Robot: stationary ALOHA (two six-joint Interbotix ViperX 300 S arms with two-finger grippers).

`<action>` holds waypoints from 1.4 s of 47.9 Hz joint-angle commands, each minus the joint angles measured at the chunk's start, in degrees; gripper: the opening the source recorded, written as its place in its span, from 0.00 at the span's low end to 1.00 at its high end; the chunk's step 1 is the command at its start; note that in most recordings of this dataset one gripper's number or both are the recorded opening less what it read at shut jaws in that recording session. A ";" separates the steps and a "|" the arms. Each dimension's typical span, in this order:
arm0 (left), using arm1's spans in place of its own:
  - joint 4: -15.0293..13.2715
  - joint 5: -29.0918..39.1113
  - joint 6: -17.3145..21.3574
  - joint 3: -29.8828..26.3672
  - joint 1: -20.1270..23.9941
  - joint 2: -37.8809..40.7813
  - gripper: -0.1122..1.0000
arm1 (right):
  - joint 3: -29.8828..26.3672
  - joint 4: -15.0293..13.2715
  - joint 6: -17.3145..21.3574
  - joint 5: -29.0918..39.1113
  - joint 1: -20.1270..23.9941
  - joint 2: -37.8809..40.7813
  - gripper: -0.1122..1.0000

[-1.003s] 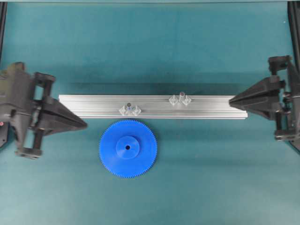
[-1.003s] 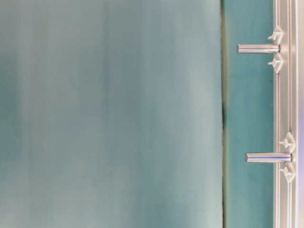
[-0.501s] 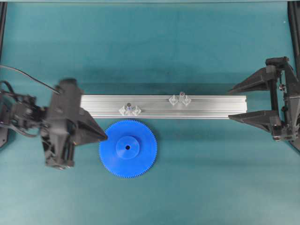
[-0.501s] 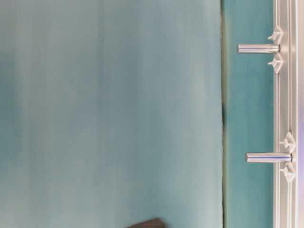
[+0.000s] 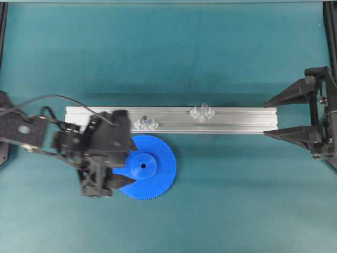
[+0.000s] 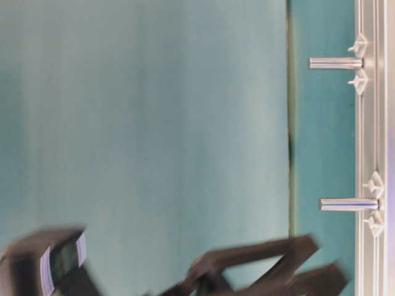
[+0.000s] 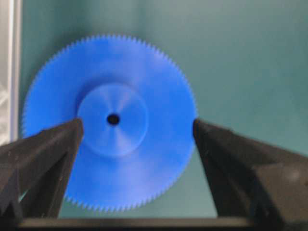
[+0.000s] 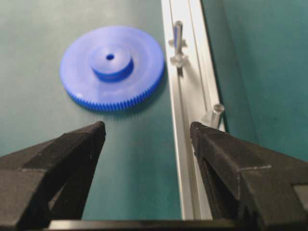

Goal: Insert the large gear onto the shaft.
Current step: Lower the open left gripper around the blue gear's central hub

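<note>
The large gear needs to go onto the shaft, so my left gripper should next grab the gear by its raised middle [image 5: 151,166] [image 7: 126,134].
The large gear [image 5: 150,168], a bright-blue toothed disc with a raised hub, lies flat on the teal mat just in front of the rail. My left gripper [image 5: 125,163] hangs open over its left half. In the left wrist view the gear [image 7: 110,120] sits between the spread fingers [image 7: 48,144], not gripped. Two thin silvery pins stand on the rail, one [image 5: 145,121] right behind the gear and one [image 5: 204,109] further right. The shaft is one of them; I cannot tell which. My right gripper [image 5: 266,119] is open at the rail's right end and holds nothing.
The long aluminium rail [image 5: 231,120] runs left to right across the middle of the mat. In the right wrist view the rail [image 8: 185,125] passes just inside my right finger, with the near pin [image 8: 216,113] beside it. Arm frames stand at both side edges.
My left gripper swung in from the rail's left end to over the gear's left side and opened. My right gripper opened and drew back slightly to the right. The gear has not moved.
</note>
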 commanded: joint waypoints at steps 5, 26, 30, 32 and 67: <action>0.18 0.79 0.53 -4.39 -0.35 4.13 0.93 | -0.53 -0.09 0.18 0.00 -0.18 -0.35 0.82; 0.44 10.28 4.92 -9.40 0.26 12.30 0.94 | 0.18 0.09 0.44 1.58 0.00 -2.99 0.83; 0.44 10.46 5.19 -9.93 1.05 12.92 0.94 | 0.18 0.09 0.44 1.67 0.18 -3.08 0.83; 0.44 10.46 5.10 -10.20 1.41 13.10 0.94 | 0.18 0.09 0.53 1.58 0.26 -3.08 0.83; 0.44 11.07 4.75 -11.16 1.58 15.56 0.94 | 0.79 0.26 0.53 1.58 0.70 -3.69 0.82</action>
